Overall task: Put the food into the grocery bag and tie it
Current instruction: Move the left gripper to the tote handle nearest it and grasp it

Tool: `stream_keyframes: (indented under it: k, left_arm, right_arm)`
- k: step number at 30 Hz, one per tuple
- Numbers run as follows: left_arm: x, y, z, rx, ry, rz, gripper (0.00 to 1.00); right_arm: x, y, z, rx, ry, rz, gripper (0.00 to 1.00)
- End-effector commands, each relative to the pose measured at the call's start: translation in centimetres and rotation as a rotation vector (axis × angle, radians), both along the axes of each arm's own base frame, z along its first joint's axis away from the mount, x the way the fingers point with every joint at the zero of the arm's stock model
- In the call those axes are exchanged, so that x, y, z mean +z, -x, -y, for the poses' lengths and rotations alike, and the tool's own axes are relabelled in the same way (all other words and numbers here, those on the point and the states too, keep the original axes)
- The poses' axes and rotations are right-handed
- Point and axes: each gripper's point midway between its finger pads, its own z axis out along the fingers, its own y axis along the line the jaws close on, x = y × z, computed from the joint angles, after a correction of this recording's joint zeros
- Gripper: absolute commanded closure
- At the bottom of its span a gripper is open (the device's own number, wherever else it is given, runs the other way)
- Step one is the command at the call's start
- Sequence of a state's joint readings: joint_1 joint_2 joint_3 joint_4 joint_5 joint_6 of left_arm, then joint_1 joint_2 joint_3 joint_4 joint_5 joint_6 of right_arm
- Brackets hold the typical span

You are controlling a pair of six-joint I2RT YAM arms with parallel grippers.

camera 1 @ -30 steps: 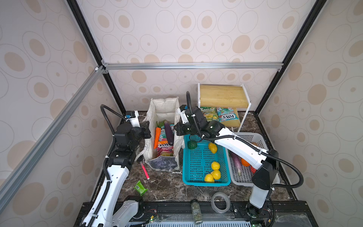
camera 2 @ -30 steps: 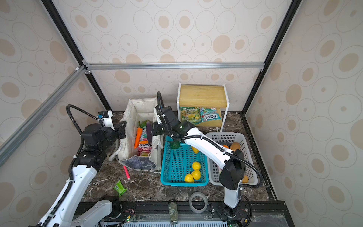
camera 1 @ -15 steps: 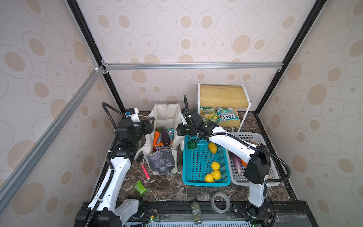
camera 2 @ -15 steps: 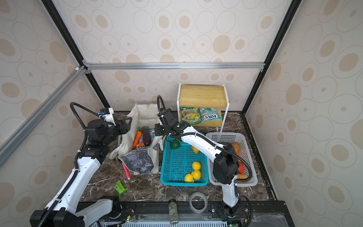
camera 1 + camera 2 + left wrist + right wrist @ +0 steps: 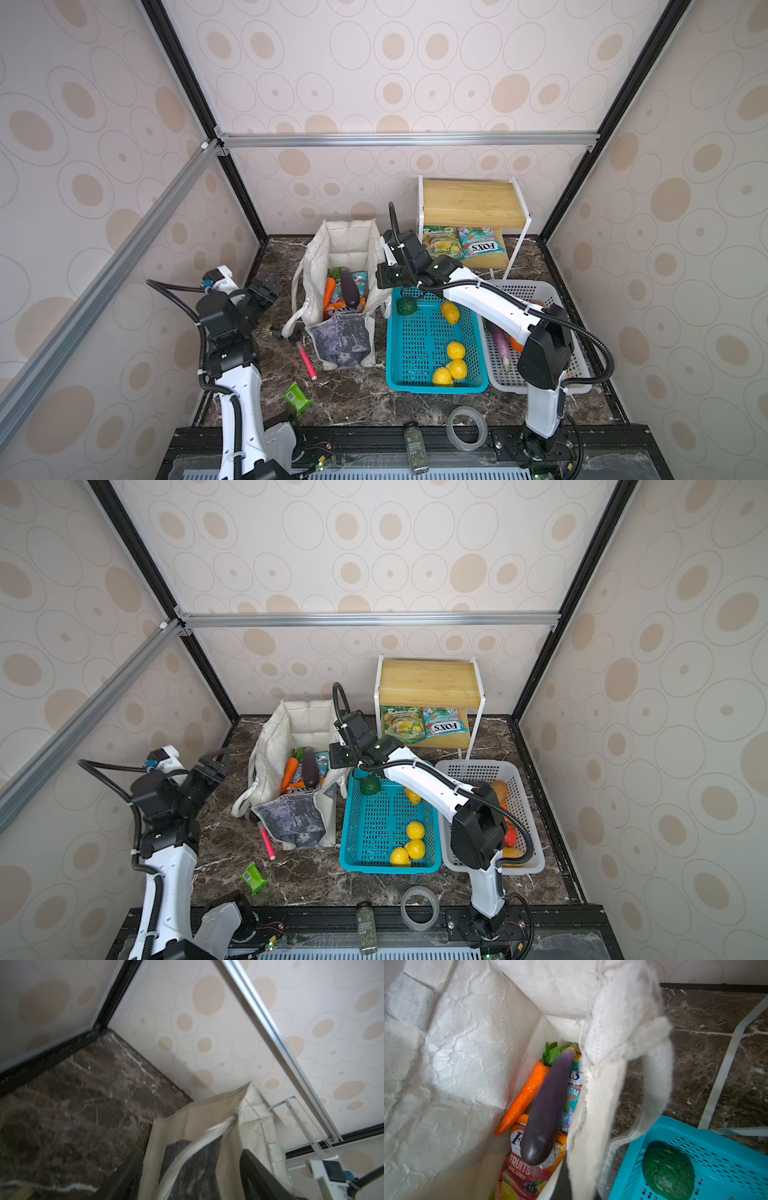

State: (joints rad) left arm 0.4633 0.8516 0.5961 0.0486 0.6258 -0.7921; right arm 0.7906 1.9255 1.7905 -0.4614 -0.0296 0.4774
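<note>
My left gripper grabs the grocery bag's strap by its hanging loop next, to pull the strap across to my right gripper.
The grocery bag (image 5: 345,249) stands open at the back, its quilted lining (image 5: 463,1047) showing. Inside lie an orange carrot (image 5: 527,1093), a purple eggplant (image 5: 548,1105) and FOX'S candy packets (image 5: 525,1169). My right gripper (image 5: 384,279) is shut on the bag's right rim (image 5: 591,1126), white fabric bunched over its jaws (image 5: 566,1186). My left gripper (image 5: 266,286) hangs open left of the bag, apart from it; the strap (image 5: 197,1147) shows beyond its fingers (image 5: 259,1176). More food lies in the teal basket (image 5: 415,382): a green piece (image 5: 406,305) and lemons (image 5: 456,350).
A white basket (image 5: 577,374) with more food sits right of the teal one. Two FOX'S packets (image 5: 478,247) lie on the wooden shelf (image 5: 469,203). A pink marker (image 5: 306,360), green packet (image 5: 297,397), tape roll (image 5: 466,428) and spice jar (image 5: 415,446) lie in front.
My left gripper opened, let go of the bag's left side and drew back to the left. The bag's left strap still loops out from the bag's side, off the table. The right gripper kept its hold.
</note>
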Motion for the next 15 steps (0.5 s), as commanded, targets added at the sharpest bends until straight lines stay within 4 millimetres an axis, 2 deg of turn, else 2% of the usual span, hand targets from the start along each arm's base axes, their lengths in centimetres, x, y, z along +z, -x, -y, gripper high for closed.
stream_keyframes:
  k: [1,3,6,13,15]
  left_arm:
    - [0.6,0.8,1.3,-0.057,-0.017,0.050,0.25]
    - [-0.9,1.1,2.0,-0.088,0.010,0.044,0.24]
    - [-2.0,1.4,2.9,-0.123,0.059,0.045,0.24]
    - [-3.6,0.7,5.6,-0.201,0.176,0.060,0.28]
    - [-3.5,0.4,6.2,-0.217,0.197,0.077,0.35]
  right_arm:
    - [1.0,0.5,0.8,0.013,-0.005,0.022,0.95]
    - [0.9,0.5,0.8,0.017,-0.005,0.025,0.95]
    - [0.6,0.6,0.8,0.024,0.001,0.021,0.95]
    - [0.3,0.4,0.7,0.023,-0.009,0.021,0.95]
    - [0.3,0.4,0.7,0.023,-0.010,0.019,0.95]
